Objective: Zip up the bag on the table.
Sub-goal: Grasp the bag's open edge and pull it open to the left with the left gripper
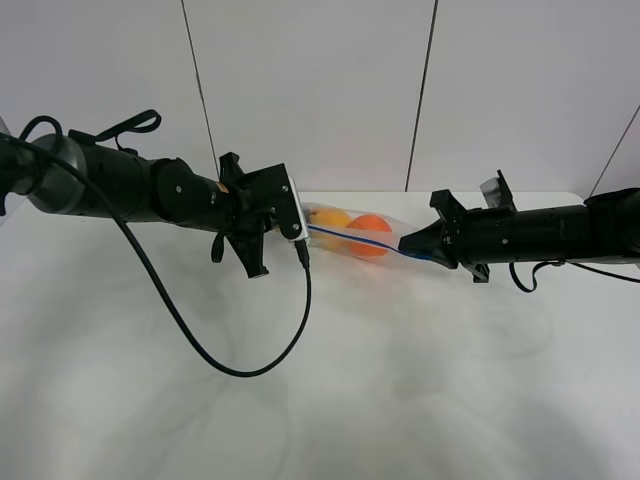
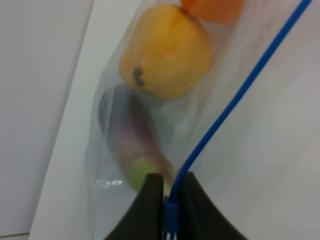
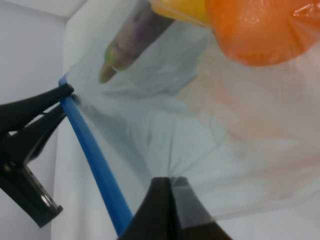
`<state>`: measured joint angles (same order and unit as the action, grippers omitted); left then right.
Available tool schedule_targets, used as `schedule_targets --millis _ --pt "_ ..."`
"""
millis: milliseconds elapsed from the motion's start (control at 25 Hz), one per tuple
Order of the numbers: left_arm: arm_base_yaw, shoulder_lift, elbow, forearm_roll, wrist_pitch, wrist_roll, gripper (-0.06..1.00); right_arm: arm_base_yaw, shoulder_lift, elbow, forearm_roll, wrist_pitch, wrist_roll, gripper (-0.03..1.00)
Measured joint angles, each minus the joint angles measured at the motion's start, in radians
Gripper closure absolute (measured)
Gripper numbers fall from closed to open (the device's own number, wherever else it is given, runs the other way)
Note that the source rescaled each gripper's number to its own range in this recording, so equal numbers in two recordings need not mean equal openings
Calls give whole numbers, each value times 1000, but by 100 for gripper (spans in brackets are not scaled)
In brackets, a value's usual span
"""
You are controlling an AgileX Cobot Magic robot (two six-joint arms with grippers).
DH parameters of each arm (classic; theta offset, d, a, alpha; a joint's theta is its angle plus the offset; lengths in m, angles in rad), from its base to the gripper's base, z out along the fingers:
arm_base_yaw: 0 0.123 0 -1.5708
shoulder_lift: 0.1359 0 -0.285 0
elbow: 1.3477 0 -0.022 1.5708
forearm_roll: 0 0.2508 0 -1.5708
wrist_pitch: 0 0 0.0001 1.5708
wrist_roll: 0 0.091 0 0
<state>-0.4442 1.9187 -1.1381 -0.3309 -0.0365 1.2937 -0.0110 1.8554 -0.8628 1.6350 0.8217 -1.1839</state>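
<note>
Clear plastic goes on past my left gripper's fingers beside the eggplant (image 2: 134, 145). My left gripper should keep hold of the blue zipper and move about 4 cm along it, away from my right gripper and toward the bag's end, before letting go.
The clear bag (image 1: 352, 236) lies stretched between my two grippers over the white table (image 1: 320, 400). An orange (image 1: 371, 233), a yellow fruit (image 1: 332, 217) and a small purple eggplant (image 2: 134, 145) show through the plastic. The blue zipper strip (image 1: 365, 243) runs along the near edge of the bag. My left gripper (image 2: 171, 187) is shut on the blue strip (image 2: 240, 90) at the eggplant end. At the orange's end my right gripper (image 3: 170, 182) is shut on the clear plastic just beside the blue strip (image 3: 95, 160). Across the bag in the right wrist view, the left gripper's black fingers (image 3: 37, 102) pinch the strip's far end.
A black cable (image 1: 225, 365) hangs from the left arm and loops down onto the table in front of it. A pale wall (image 1: 320, 90) rises right behind the table's far edge. A thinner cable (image 1: 530, 275) curls under the right arm.
</note>
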Motion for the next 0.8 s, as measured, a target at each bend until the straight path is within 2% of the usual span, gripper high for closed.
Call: schedule_targets --millis 280,600,800 --pt "8 0 0 0 0 19 94 -6 0 0 -12 -4 0 97" --pt "61 0 0 -3 19 25 94 -6 0 -1 -13 0 0 97" --pt "68 0 0 -3 21 25 94 -6 0 -1 -15 -1 0 97"
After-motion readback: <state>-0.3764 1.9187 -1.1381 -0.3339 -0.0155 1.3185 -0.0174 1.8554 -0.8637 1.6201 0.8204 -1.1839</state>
